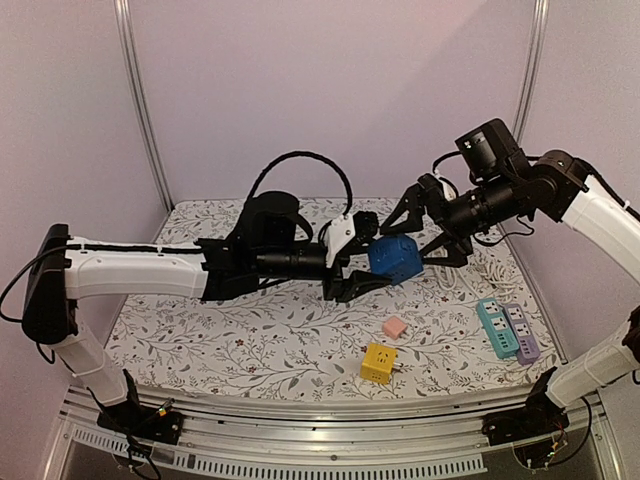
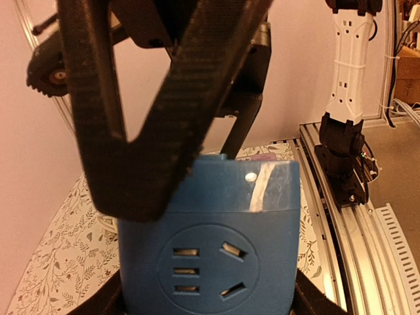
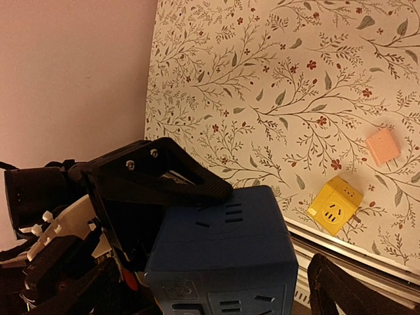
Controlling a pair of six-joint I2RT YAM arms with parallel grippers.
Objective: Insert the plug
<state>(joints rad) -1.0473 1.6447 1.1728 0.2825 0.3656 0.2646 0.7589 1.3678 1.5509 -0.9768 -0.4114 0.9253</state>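
Note:
My right gripper grabs the blue cube socket (image 1: 397,258) by opposite sides next. This leaves the socket's side away from my palm free to insert the plug.
A blue cube socket (image 1: 397,258) hangs in mid-air above the table, between both arms. My left gripper (image 1: 372,258) is shut on it: in the left wrist view my fingers press its two sides (image 2: 207,302) and a socket face (image 2: 207,266) points at the camera. My right gripper (image 1: 408,245) is open and straddles the cube from the right. Its fingers (image 2: 164,111) stand apart on either side of the cube. In the right wrist view (image 3: 210,295) the cube (image 3: 223,243) sits between my fingers, with a gap at the right finger (image 3: 331,289). No plug is in the blue cube's visible faces.
A small pink plug block (image 1: 395,327) and a yellow cube socket (image 1: 378,362) lie on the floral cloth near the front; both show in the right wrist view (image 3: 382,146), (image 3: 333,208). A teal power strip (image 1: 494,326) and a purple one (image 1: 524,338) lie at the right.

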